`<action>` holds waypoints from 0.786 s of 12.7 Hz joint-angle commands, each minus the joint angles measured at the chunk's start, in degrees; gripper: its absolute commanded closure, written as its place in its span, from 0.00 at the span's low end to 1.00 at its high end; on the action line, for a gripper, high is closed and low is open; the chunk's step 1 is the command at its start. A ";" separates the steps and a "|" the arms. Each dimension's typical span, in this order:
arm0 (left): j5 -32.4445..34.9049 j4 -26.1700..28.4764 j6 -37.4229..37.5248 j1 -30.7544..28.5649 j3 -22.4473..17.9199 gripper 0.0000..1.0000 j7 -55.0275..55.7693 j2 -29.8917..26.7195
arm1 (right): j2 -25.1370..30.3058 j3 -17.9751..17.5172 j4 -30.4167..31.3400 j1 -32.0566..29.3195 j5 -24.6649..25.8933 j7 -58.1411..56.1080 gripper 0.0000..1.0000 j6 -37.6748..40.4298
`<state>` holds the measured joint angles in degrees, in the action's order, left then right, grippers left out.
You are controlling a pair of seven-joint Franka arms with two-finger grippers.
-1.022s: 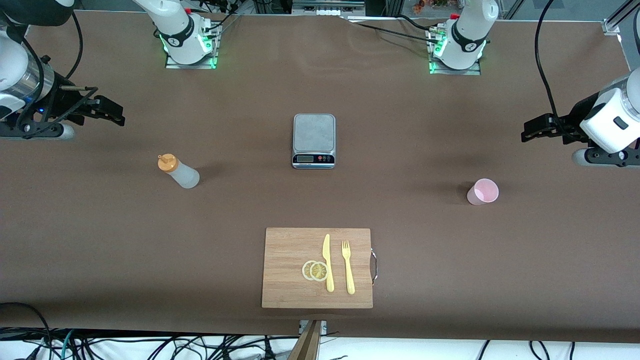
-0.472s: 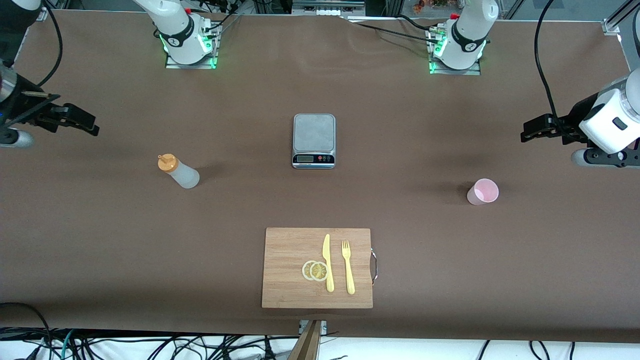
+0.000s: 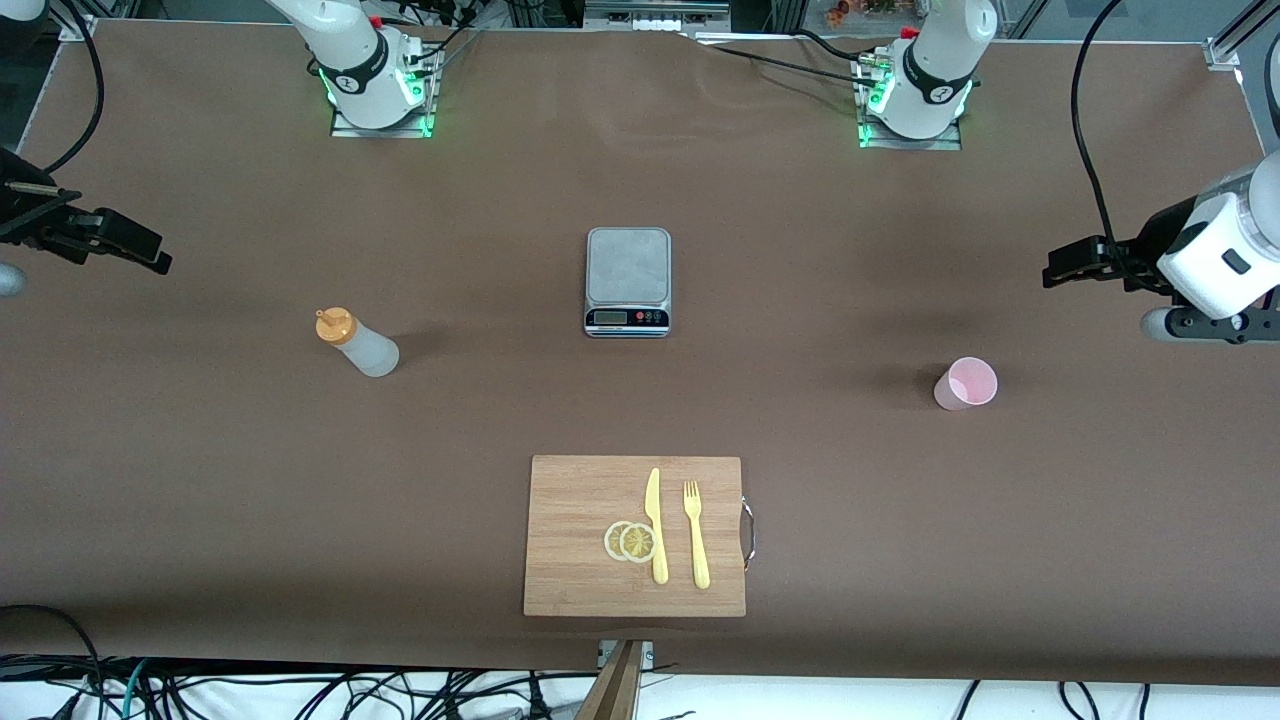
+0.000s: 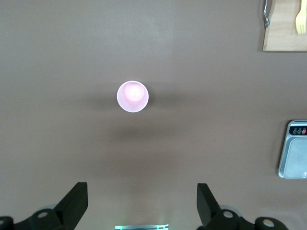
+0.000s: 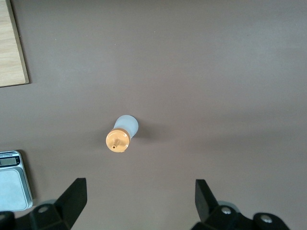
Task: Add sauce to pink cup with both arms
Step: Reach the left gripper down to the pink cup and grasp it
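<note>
My left gripper takes hold of the cup by its rim (image 3: 991, 367) next, to put the pink cup on the kitchen scale (image 3: 629, 276) for sauce.
The squeeze bottle (image 3: 358, 343), whitish with an orange cap, stands on the table toward the right arm's end; it also shows in the right wrist view (image 5: 121, 134). The pink cup (image 3: 966, 383) stands upright toward the left arm's end and shows in the left wrist view (image 4: 133, 96). My right gripper (image 3: 135, 248) is open and empty, up over the table's edge at its own end, well apart from the bottle; in its own view it (image 5: 139, 199) is wide open. My left gripper (image 3: 1065, 264) is open and empty over the table at its end, apart from the cup; in its own view it (image 4: 141, 201) is wide open.
A kitchen scale (image 3: 627, 281) sits mid-table. A wooden cutting board (image 3: 580, 500) lies nearer the front camera, bearing a yellow knife (image 3: 655, 524), a yellow fork (image 3: 696, 534) and two lemon slices (image 3: 630, 541). Brown tabletop lies between bottle, scale and cup.
My right gripper has drawn back toward the table's edge at its end, away from the bottle. My left gripper has shifted only slightly. Bottle and cup have not moved.
</note>
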<state>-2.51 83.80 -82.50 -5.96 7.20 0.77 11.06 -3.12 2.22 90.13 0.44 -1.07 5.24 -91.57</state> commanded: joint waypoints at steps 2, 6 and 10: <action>0.93 6.63 -4.24 -1.42 -0.60 0.00 -7.53 1.32 | -0.40 -0.29 -1.53 0.18 0.19 0.74 0.00 1.30; 0.93 13.40 -14.16 -2.12 -3.32 0.00 -7.71 3.61 | -0.31 -0.20 -1.53 0.18 0.19 0.65 0.00 1.30; 0.93 20.06 -27.49 -2.47 -3.77 0.00 -7.71 7.13 | -0.31 -0.11 -1.53 0.09 0.10 0.65 0.00 1.39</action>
<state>-2.41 99.50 -103.41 -8.37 3.53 -5.95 17.77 -3.14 2.07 90.03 0.58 -1.07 5.24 -91.48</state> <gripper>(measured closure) 0.000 0.000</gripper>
